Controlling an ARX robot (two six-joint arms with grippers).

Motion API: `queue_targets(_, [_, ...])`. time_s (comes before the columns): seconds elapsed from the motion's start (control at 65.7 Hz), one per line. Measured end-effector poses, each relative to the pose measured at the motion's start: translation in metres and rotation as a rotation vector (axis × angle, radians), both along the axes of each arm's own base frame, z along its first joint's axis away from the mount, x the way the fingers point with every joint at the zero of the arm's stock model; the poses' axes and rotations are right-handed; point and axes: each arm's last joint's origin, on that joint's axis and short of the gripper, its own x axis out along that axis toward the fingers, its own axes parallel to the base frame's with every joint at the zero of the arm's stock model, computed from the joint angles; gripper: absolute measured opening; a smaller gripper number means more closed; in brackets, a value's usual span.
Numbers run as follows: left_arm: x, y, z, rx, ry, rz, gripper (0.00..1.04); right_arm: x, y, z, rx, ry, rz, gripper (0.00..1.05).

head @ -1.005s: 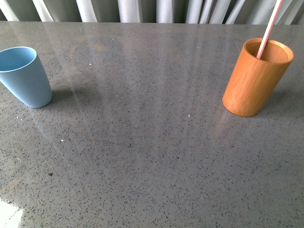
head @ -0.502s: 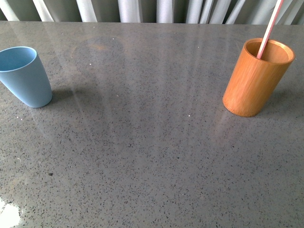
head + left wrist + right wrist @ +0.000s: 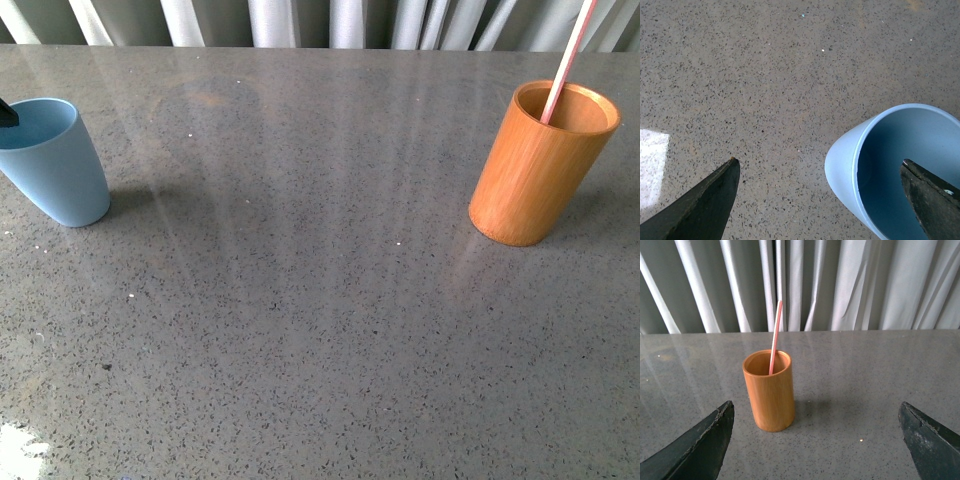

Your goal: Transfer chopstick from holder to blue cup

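Observation:
My left gripper should next pick up the blue cup by its rim (image 3: 62,104) to bring it nearer the holder (image 3: 540,165) for the chopstick.
The blue cup (image 3: 55,165) stands at the table's left, and nothing shows inside it. At the right stands the orange-brown holder (image 3: 540,165) with one pinkish-red chopstick (image 3: 565,65) leaning out of it. My left gripper (image 3: 819,161) is open above the blue cup (image 3: 900,165), one finger over its mouth and the other over bare table. A dark fingertip (image 3: 6,112) of it shows at the cup's rim. My right gripper (image 3: 816,404) is open, low over the table, some way short of the holder (image 3: 770,395) and its chopstick (image 3: 775,335).
Grey speckled tabletop (image 3: 320,300) stretches between the two cups. Pale curtains (image 3: 850,285) hang behind the table's far edge. A bright patch of light (image 3: 20,445) lies at the near left corner.
A dark fingertip of my left gripper has come into the front view at the blue cup's rim. The cups and the chopstick have not moved.

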Motion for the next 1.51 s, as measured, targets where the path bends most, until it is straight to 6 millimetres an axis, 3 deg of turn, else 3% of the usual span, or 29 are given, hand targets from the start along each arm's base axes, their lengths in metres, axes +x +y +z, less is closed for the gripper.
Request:
queue_targets(0.289, [0.014, -0.007, -0.003, 0.025, 0.026, -0.037, 0.96, 0.000, 0.000, 0.000, 0.000, 0.000, 0.000, 0.96])
queue_targets(0.761, [0.018, -0.010, -0.006, 0.042, 0.042, -0.048, 0.94, 0.000, 0.000, 0.000, 0.000, 0.000, 0.000, 0.96])
queue_targets(1.309, [0.024, -0.013, -0.009, 0.044, 0.076, -0.056, 0.12, 0.000, 0.000, 0.000, 0.000, 0.000, 0.000, 0.96])
queue_targets(1.401, [0.025, -0.014, -0.007, 0.043, 0.078, -0.059, 0.02, 0.000, 0.000, 0.000, 0.000, 0.000, 0.000, 0.96])
queue_targets(1.507, [0.026, -0.016, -0.006, 0.040, 0.083, -0.062, 0.02, 0.000, 0.000, 0.000, 0.000, 0.000, 0.000, 0.96])
